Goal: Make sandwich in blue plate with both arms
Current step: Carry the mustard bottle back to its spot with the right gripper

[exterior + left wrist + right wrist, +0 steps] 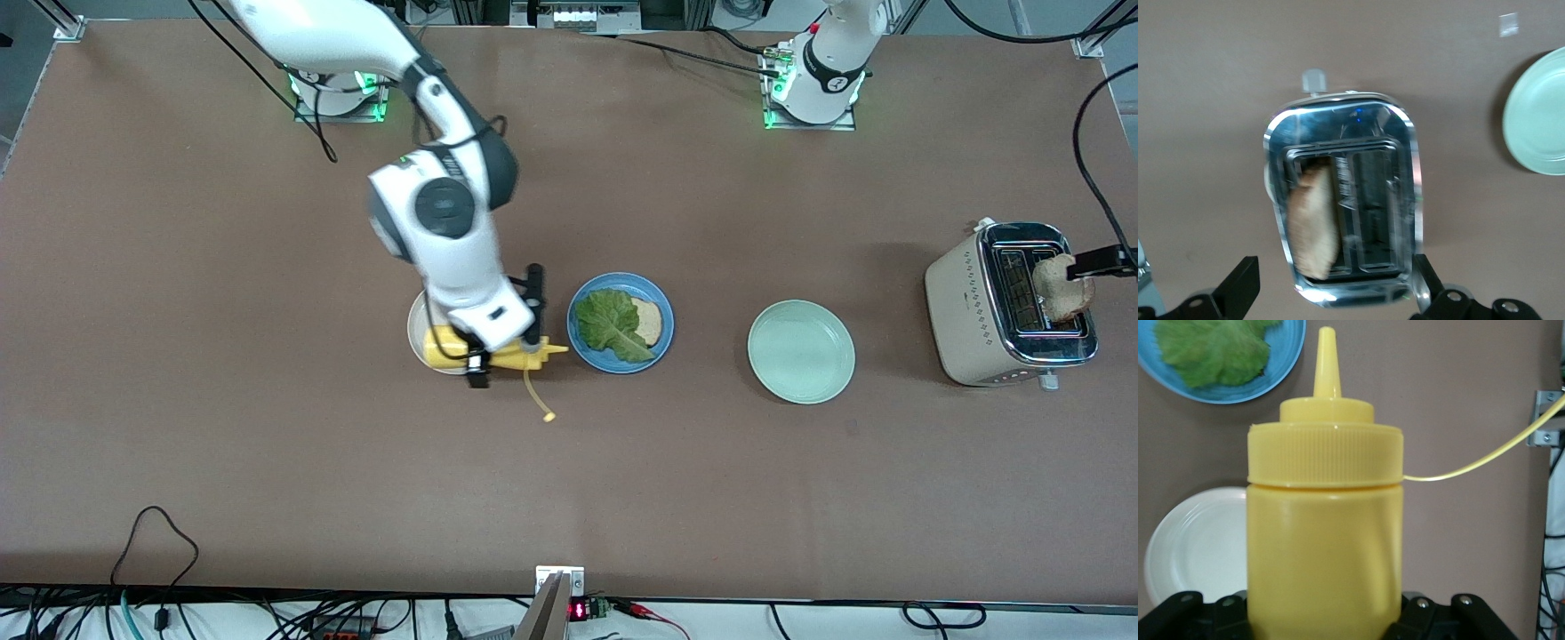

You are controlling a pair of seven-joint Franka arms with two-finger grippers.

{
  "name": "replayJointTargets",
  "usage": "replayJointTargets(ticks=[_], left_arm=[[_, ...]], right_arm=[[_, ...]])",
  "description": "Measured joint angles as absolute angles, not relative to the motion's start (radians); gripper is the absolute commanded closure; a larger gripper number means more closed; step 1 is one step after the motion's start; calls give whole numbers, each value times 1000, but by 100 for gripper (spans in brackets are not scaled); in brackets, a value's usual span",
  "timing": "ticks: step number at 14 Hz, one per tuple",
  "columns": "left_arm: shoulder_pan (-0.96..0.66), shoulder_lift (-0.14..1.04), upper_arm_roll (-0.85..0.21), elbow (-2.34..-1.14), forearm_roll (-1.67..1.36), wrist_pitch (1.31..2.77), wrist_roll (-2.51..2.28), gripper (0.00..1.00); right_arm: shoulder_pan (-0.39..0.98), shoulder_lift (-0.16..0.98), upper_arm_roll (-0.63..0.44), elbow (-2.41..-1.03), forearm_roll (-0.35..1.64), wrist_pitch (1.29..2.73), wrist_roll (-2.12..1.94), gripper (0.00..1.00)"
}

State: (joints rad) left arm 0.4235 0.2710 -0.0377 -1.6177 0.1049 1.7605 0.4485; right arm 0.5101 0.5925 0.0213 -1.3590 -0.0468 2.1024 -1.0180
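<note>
The bread slice should go on top of the lettuce leaf (pixel 606 324) on the blue plate, so my left gripper will grab the bread slice by its crust edge (pixel 1080 286) next.
The blue plate (pixel 659 302) sits mid-table and holds a green lettuce leaf (pixel 606 324) lying on a bread slice (pixel 650 322). The plate (pixel 1286 355) and lettuce (pixel 1211 347) also show in the right wrist view. My right gripper (pixel 500 345) is shut on the yellow squeeze bottle (pixel 442 348), held sideways over the off-white plate (pixel 415 322) with its nozzle toward the blue plate. A second bread slice (pixel 1061 287) stands out of a toaster slot (pixel 1313 223). My left gripper (pixel 1335 293) hangs open over the toaster, one finger on each side of it.
The beige and chrome toaster (pixel 969 311) stands at the left arm's end of the table. A pale mint-green plate (pixel 800 352) lies between the toaster and the blue plate. The bottle's thin yellow cap strap (pixel 536 397) dangles toward the front camera.
</note>
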Motion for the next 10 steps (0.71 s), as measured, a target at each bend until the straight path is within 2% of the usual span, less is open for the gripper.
replayJointTargets(ticks=[2,6,7,9,10], left_arm=[[461,275,-38,-1663,105,1838,505,1],[495,277,-40,-1755,105,1896,528,18],[499,279,-40,-1771,104,1908,528,25],[505,283,-40,-1803,104,1945,528,50],[507,284,-40,-1817,103,1957,529,66]], right_arm=[[421,539,21,-1363,110,2043,-1173,68],[218,477,20,-1413,426,1924,-1473,68],[158,474,19,-1425,500,1882,-1548,68],[26,478,16,-1448,645,1781,-1691,67],[-42,486,15,-1467,717,1726,-1763,67]])
